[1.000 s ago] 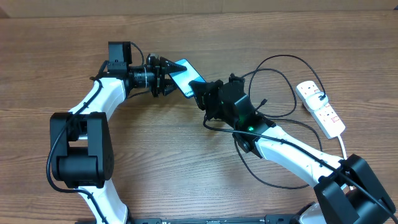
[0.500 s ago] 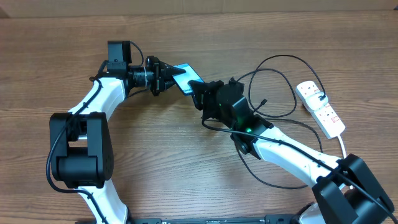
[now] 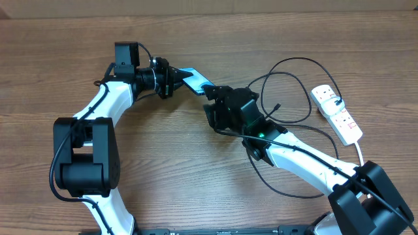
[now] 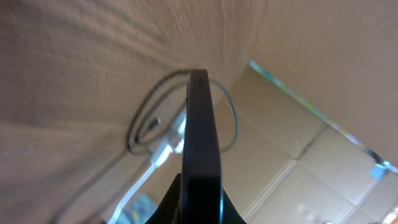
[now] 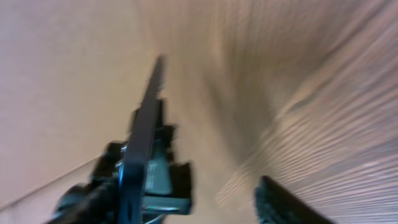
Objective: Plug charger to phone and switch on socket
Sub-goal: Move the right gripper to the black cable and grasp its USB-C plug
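Next, my right gripper should grab the charger point(image 3: 294, 61) on the cable just behind its plug point(image 3: 271, 112). That leaves the plug's tip free to plug into the phone.
The phone point(image 3: 193, 79) is tipped up on edge above the table, its light blue face just showing. My left gripper point(image 3: 175, 81) is shut on its left end. In the left wrist view the phone point(image 4: 202, 137) is a dark edge running up from between my left gripper's point(image 4: 200, 211) fingers. My right gripper point(image 3: 210, 98) stands open at the phone's right end. In the right wrist view the phone point(image 5: 144, 137) is beside the left finger of my right gripper point(image 5: 186, 208), with a wide gap to the other. The charger point(image 3: 294, 61) loops loosely on the table, its plug tip point(image 3: 277, 106) lying free. The socket point(image 3: 337, 115) lies at the far right.
The black cable runs under and around my right arm point(image 3: 307, 160). The socket's white cord point(image 3: 360, 151) leads off toward the front right. A cardboard wall point(image 3: 261, 5) borders the table's far edge.
My left gripper has shut on the phone's left end. My right gripper has opened and let go of the phone's right end, and the phone has tipped more on edge.
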You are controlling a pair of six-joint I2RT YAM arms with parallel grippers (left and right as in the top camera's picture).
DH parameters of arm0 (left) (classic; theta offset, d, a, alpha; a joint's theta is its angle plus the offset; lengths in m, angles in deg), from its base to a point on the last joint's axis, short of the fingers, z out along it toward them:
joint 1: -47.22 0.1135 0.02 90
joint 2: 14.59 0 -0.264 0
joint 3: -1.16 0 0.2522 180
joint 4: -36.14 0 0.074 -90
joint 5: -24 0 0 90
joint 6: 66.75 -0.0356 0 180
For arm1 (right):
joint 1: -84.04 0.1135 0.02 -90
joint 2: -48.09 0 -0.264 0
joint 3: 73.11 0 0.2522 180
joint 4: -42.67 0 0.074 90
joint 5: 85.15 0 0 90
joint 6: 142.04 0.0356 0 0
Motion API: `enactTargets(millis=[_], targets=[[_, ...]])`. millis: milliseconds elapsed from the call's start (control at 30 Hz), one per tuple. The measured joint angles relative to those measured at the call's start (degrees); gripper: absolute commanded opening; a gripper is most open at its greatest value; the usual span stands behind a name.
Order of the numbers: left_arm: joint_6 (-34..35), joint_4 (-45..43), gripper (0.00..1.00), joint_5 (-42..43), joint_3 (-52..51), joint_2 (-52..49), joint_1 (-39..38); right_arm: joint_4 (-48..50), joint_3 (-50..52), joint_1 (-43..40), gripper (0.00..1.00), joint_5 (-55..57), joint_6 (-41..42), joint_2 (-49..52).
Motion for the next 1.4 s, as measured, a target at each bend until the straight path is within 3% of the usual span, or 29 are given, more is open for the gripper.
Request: enactTargets(millis=[167,300,533,833,1000,1133,1400], targets=[[-7.1,-0.2,0.04,-2.0,0.0,0.0,2.8,-6.9,0.0,-1.3,1.00,6.3,-14.9,0.0],[-9.5,-0.2,0.04,2.8,0.0,0.0,5.3,-11.5,0.0,-3.4,0.72,13.6,-25.9,0.0],[-17.6,0.5,0.04,8.1,0.0,0.0,6.7,-21.3,0.0,-11.2,0.63,15.4,-37.1,0.0],[-20.1,0.6,0.04,8.1,0.0,0.0,6.7,-39.8,-10.2,-20.6,0.53,12.3,-42.7,1.2],[-20.1,0.6,0.04,8.4,0.0,0.0,6.7,-46.2,-16.4,-20.6,0.48,11.8,-44.1,9.7],[-20.1,0.6,0.04,9.0,0.0,0.0,6.7,-48.3,-16.4,-20.5,0.41,11.5,-44.3,13.6],[-20.1,0.6,0.05,9.4,0.0,0.0,6.7,-49.2,-16.5,-20.5,0.40,8.0,-44.4,13.6]])
